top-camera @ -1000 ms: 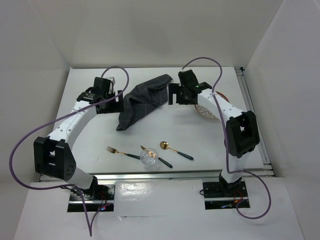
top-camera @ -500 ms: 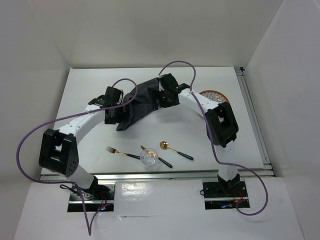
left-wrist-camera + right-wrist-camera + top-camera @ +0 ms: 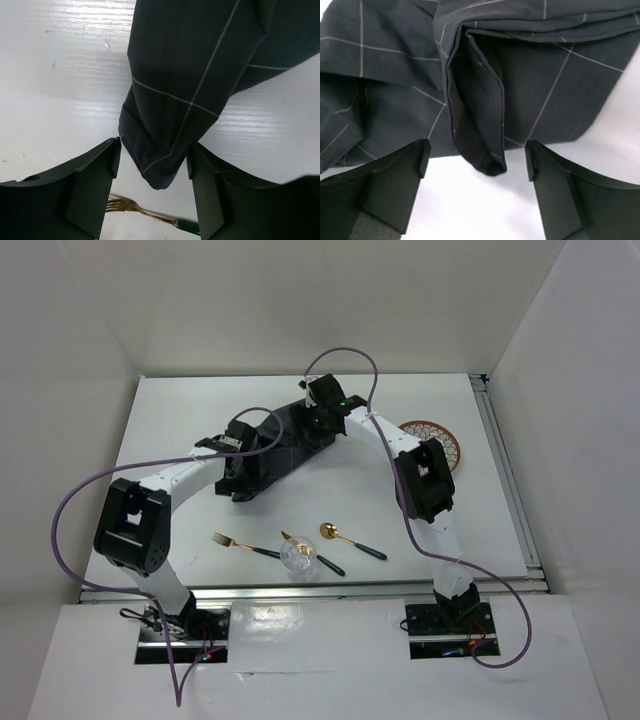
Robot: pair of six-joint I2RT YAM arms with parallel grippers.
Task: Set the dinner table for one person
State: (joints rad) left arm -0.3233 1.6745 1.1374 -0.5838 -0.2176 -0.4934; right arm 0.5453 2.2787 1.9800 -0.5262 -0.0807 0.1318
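The left gripper's fingers are still open around the placemat's corner, so the placemat would stay on the tabletop if the left gripper lifted now.
The white dinner table (image 3: 180, 410) carries a crumpled dark grey checked placemat (image 3: 278, 448). My left gripper (image 3: 238, 468) is open over the placemat's near left corner. In the left wrist view its jaws (image 3: 154, 167) straddle that corner (image 3: 165, 130), apart from it. My right gripper (image 3: 315, 428) is open over the placemat's far right end. In the right wrist view its jaws (image 3: 477, 162) stand either side of a folded corner (image 3: 480, 125) without touching it.
A patterned plate (image 3: 440, 440) lies at the right. Near the front edge lie a gold fork (image 3: 245, 545), an overturned glass (image 3: 298, 556), a knife (image 3: 322, 560) and a gold spoon (image 3: 352, 540). The fork also shows in the left wrist view (image 3: 135, 209).
Both arms came down to the placemat: the left from just beside it, the right from just right of its far end. Both grippers stayed open.
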